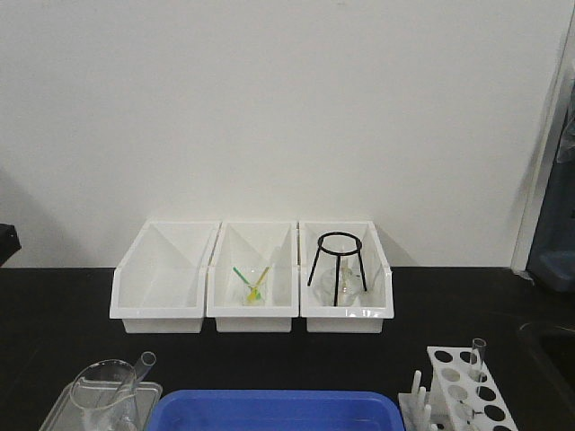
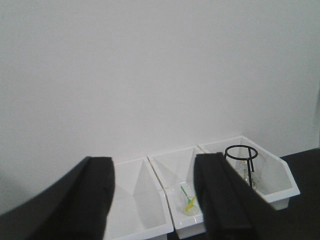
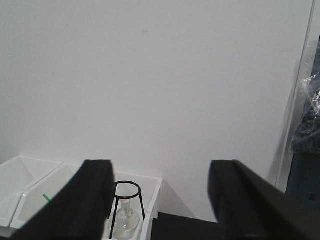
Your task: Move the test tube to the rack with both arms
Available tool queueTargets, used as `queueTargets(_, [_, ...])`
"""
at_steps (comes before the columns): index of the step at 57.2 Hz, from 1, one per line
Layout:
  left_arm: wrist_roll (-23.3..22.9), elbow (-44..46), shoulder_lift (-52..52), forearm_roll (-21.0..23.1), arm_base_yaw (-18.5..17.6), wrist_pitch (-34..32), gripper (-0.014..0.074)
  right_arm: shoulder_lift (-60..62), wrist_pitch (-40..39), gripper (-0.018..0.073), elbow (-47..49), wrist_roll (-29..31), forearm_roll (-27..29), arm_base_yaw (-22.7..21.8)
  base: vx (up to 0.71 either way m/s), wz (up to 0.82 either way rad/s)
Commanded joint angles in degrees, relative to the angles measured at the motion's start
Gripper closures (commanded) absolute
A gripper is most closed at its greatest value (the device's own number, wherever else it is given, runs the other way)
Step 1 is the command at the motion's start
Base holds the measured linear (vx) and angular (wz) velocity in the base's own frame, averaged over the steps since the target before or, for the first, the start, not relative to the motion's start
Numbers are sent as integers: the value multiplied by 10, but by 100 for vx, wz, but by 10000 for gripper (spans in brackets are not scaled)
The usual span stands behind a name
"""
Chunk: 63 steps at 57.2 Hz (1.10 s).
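Note:
My left gripper next needs to grab the test tube by its open-mouthed end (image 1: 143,364), so that it can pass the tube to my right gripper.
The test tube (image 1: 142,366), clear and fairly wide, leans out of a glass beaker (image 1: 101,395) at the front left. At the front right stands the white rack (image 1: 463,397), with a slimmer clear tube (image 1: 477,356) upright in a back hole. Of the arms, only a piece of the left gripper shows in the front view. In the left wrist view my left gripper (image 2: 155,200) is open and empty, held high and facing the wall and the white bins. My right gripper (image 3: 160,200) is also open, with nothing between its black fingers (image 3: 90,200). Neither wrist view shows the test tube or the rack.
Three white open-fronted bins (image 1: 157,314) line the back wall. The middle one holds a small glass with green and yellow sticks (image 1: 253,285); the right one holds a black tripod ring (image 1: 339,265) over a flask (image 3: 124,220). A blue tray (image 1: 269,413) lies front centre and a metal tray (image 1: 61,404) under the beaker.

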<state>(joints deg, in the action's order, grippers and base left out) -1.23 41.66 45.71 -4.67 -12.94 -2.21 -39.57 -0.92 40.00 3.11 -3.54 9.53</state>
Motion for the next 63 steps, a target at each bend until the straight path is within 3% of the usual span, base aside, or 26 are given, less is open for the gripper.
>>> queueTargets(1, [1, 22, -3, -2, 0, -54, -30, 0, -46, -80, 20, 10, -1, -2, 0, 0])
queueTargets(12, [-21, 22, -3, 0, 0, -51, -31, 2, -75, -104, 20, 0, 2, -2, 0, 0])
queueTargets(19, [18, 14, 11, -19, 0, -45, 6, -1, -77, -74, 5, 1, 2, -2, 0, 0])
queueTargets(23, [45, -11, 28, -39, 0, -73, 28, -1, -87, -50, -20, 1, 1, -2, 0, 0])
queueTargets(30, [74, -78, 68, -65, 0, -181, 60, -1, -148, -1, -90, 4, -1, -2, 0, 0])
queueTargets(38, [89, -140, 124, -88, 0, -268, 75, -1, -207, 25, -150, 4, -1, -2, 0, 0])
queueTargets(52, [110, -150, 263, -92, 0, -355, 75, -1, -225, 27, -174, 13, -1, -2, 0, 0])
queueTargets(63, [135, -130, 353, -90, 0, -381, 75, -1, -247, 27, -173, 45, -1, -2, 0, 0])
